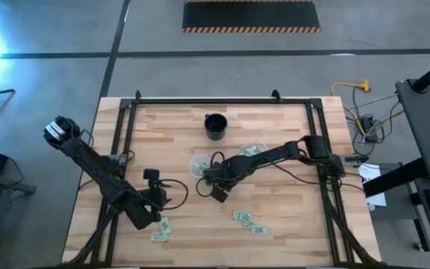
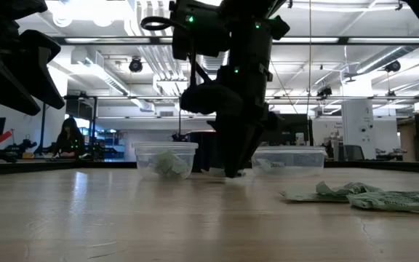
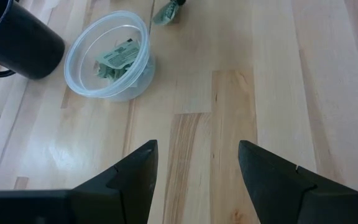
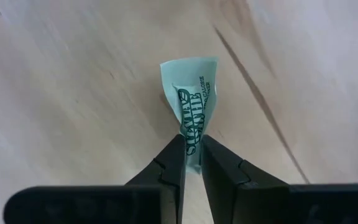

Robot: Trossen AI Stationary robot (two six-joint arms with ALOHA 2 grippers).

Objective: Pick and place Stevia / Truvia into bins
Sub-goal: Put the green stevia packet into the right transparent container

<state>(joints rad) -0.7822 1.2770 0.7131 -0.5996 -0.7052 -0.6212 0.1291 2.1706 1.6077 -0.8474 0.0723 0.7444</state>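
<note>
The green and white packet hangs short of the clear cup and would miss, so it moves toward the cup next before my right gripper releases it.
My right gripper is low over the table's middle, shut on one green and white Stevia packet. It also shows in the low view, between the two clear cups. One clear cup holds a few packets. The other clear cup also holds some. My left gripper is open and empty above bare wood, near the front left. Loose packets lie flat on the table in one group and another. My right gripper pinches one end of the packet between its two fingertips, coming from above and pointing down. The packet is creased at the pinch and fans out below the fingers. Whether its lower end touches the table, I cannot tell.
A black cup stands at the far middle, behind the clear cups. A dark frame runs round the table's far and side edges. In the low view the loose packets lie at the right. A person sits far off in the room.
</note>
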